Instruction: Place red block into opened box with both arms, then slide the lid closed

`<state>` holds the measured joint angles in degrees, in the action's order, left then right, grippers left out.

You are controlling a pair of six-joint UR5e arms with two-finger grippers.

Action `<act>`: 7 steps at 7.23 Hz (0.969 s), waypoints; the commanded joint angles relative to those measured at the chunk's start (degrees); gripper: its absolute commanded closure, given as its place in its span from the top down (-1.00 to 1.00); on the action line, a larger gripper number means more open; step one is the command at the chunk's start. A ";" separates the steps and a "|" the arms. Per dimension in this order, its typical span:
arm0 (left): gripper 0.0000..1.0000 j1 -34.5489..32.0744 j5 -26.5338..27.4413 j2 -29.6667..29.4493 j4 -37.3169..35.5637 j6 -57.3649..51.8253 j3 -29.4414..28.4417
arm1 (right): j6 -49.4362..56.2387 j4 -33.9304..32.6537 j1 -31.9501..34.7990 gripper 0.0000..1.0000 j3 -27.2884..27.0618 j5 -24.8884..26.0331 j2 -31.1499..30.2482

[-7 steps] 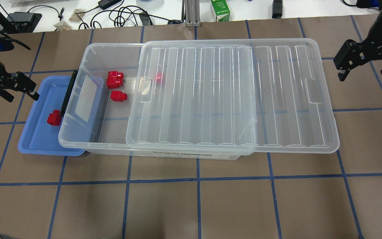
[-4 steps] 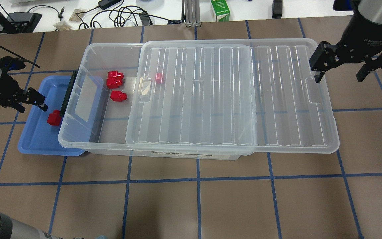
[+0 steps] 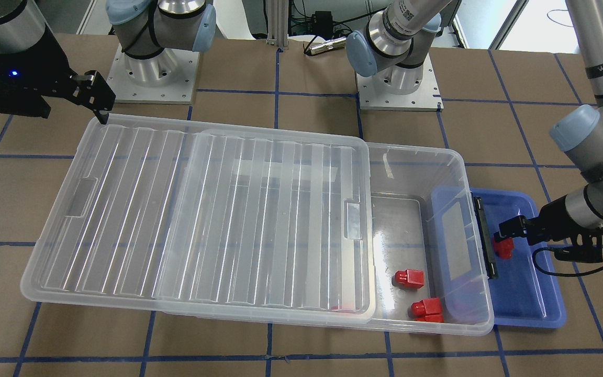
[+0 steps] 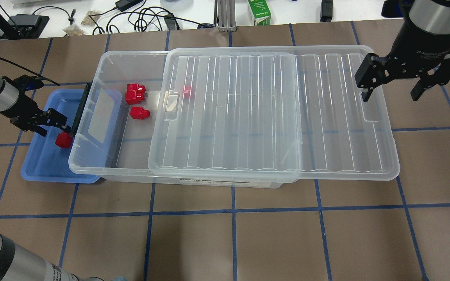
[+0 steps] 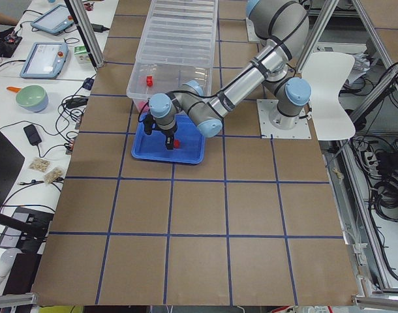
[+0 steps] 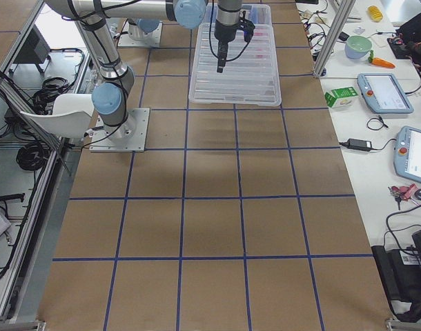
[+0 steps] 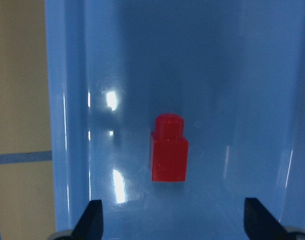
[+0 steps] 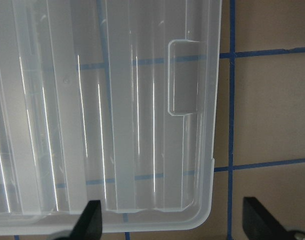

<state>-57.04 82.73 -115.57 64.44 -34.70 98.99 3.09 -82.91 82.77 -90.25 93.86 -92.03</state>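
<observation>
The left gripper picks up the red block by its square body (image 3: pixel 502 244) next, to set it inside the opened box (image 3: pixel 400 232).
One red block (image 4: pixel 63 139) (image 7: pixel 168 150) lies on the blue tray (image 4: pixel 45 168), close to the box's black latch bar (image 4: pixel 79 109). My left gripper (image 4: pixel 51 127) (image 7: pixel 175 222) hovers open just above it, a finger to each side, without touching it. The clear box (image 4: pixel 104 58) is open at its left end, with the lid (image 4: pixel 272 113) (image 8: pixel 117 100) slid to the right and overhanging. Two red blocks (image 4: pixel 135 93) and a third (image 4: pixel 139 113) lie inside; another shows dimly under the lid. My right gripper (image 4: pixel 392 86) (image 8: pixel 175 222) hangs open above the lid's right end.
The blue tray (image 3: pixel 532 303) is tucked partly under the box's left end. A green carton (image 4: pixel 259 11) and cables (image 4: pixel 143 19) lie beyond the table's far edge. Both arm bases (image 3: pixel 395 78) stand at the robot's side of the brown, blue-taped table.
My left gripper has moved right over the blue tray, down to the red block. My right gripper has moved left, from beside the lid to above its right end.
</observation>
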 commanded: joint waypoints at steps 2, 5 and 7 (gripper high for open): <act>0.87 0.09 -0.12 -2.46 -0.72 -0.10 1.11 | -0.01 0.81 0.02 1.00 -0.63 0.09 -0.43; -0.23 0.44 0.15 -2.64 -4.91 -0.10 3.22 | -0.19 -0.41 0.02 1.00 -2.30 -0.44 -0.08; -1.00 0.44 0.50 -2.29 -4.93 -0.01 2.35 | 0.17 -0.15 0.02 1.00 -1.16 -0.61 -0.09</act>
<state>-56.61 82.98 -118.12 59.81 -34.73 101.69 3.14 -83.09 82.79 -91.94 93.55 -92.18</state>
